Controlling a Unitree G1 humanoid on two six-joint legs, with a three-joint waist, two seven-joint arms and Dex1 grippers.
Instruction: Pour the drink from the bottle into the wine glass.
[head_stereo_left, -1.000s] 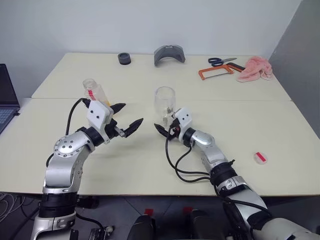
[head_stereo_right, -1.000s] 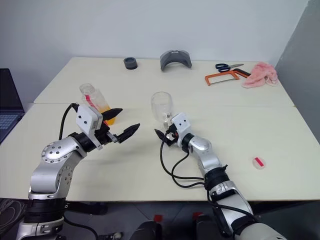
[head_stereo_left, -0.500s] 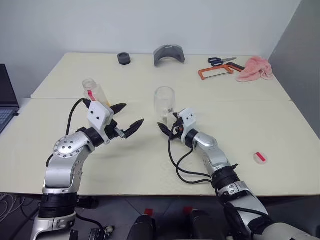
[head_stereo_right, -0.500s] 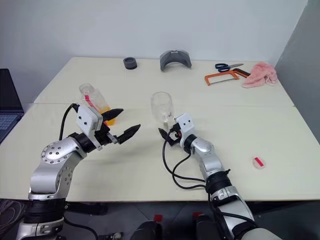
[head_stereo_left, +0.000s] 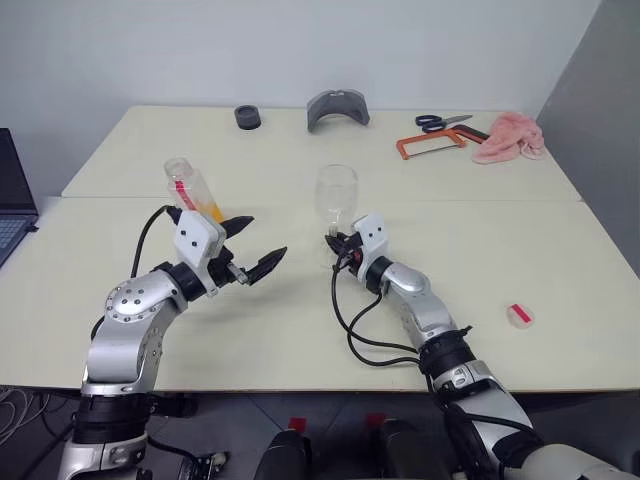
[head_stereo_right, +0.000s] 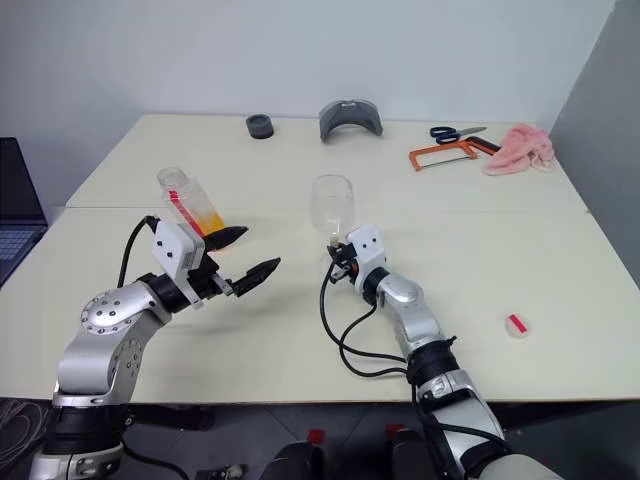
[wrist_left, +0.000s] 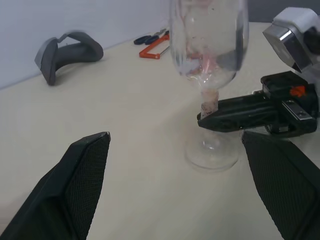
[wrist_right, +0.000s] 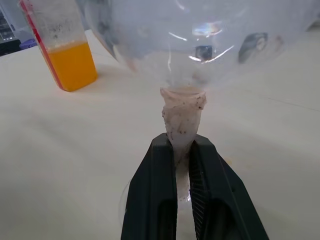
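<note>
The uncapped bottle needs to be held around its middle body (head_stereo_left: 194, 192) by my left gripper next, so that it can pour. The orange drink (head_stereo_left: 213, 209) inside would spill if the bottle tipped.
The clear wine glass (head_stereo_left: 337, 193) stands upright mid-table, its bowl empty. Whitish wrap covers its stem (wrist_right: 182, 112). My right gripper (head_stereo_left: 333, 244) is shut on that stem just above the foot, and its black fingers (wrist_right: 155, 190) pinch it from both sides. The bottle (head_stereo_left: 188, 186) stands uncapped to the left, upright, with the orange drink (wrist_right: 74, 65) in its lower part. My left gripper (head_stereo_left: 262, 237) hangs open and empty between bottle and glass, pointing toward the glass, in front of the bottle and apart from it.
A red-and-white cap (head_stereo_left: 520, 315) lies near the right front of the table. Along the far edge are a black ring (head_stereo_left: 248, 117), a grey curved piece (head_stereo_left: 338, 107), scissors (head_stereo_left: 445, 122), an orange hacksaw (head_stereo_left: 430, 146) and a pink cloth (head_stereo_left: 510, 138). A laptop (head_stereo_left: 12, 200) sits at far left.
My right gripper has closed on the glass stem. The glass has shifted slightly to the right and stands straighter. The left arm has stayed in place, still open.
</note>
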